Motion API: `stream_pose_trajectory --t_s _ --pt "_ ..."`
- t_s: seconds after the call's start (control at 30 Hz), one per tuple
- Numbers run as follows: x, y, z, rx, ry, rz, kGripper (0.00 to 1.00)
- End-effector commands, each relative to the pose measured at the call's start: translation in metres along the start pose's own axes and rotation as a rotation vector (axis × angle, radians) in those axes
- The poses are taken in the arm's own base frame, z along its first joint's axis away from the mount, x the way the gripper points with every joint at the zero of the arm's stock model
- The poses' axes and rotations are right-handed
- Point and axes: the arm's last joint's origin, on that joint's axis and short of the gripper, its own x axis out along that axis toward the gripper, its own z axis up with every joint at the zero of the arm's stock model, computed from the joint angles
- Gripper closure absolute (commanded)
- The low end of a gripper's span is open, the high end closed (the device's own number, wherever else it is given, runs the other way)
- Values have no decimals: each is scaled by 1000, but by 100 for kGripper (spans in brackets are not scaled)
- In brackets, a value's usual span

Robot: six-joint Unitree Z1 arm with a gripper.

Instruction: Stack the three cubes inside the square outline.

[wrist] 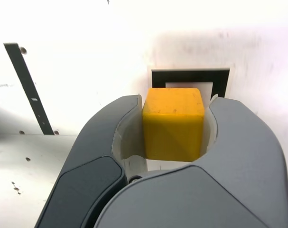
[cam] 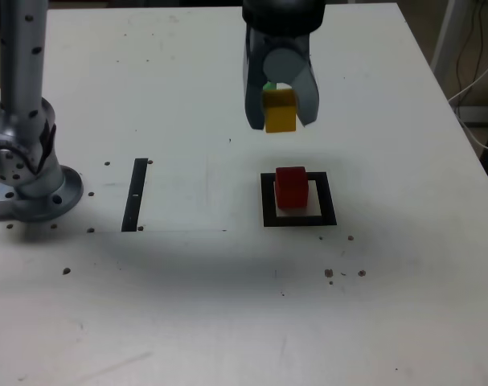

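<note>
I should keep holding the yellow cube (cam: 280,111) until I lower it about 5 cm and move it about 5 cm across, toward the red cube: it is too early to let go, as it is above and short of the red cube in the exterior view.
My gripper (cam: 280,121) hangs above the table, shut on the yellow cube (cam: 280,111), which sits squarely between the two dark fingers in the wrist view (wrist: 173,124). The red cube (cam: 291,186) stands inside the square outline (cam: 268,203), in front of and below the held cube in the exterior view. The wrist view shows the far side of the square outline (wrist: 191,72) just beyond the yellow cube, and the red cube is hidden there. A sliver of the green cube (cam: 268,86) peeks out behind the fingers, and the rest is hidden.
A narrow black strip (cam: 136,195) lies on the white table at the exterior view's left, also visible in the wrist view (wrist: 29,88). The arm's grey base (cam: 26,173) stands at the far left. Small screw holes dot the tabletop.
</note>
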Motion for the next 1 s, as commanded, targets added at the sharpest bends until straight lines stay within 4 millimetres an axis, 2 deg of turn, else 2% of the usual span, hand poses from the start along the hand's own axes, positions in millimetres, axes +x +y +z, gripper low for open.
stream_pose_trajectory --t_s 0.0,0.17,0.5,0.97 --pt "8 -6 4 2 16 4 77" --pt "17 -19 8 8 36 2 77" --pt "22 -48 10 24 29 3 77" --pt "36 -55 19 31 43 3 76"
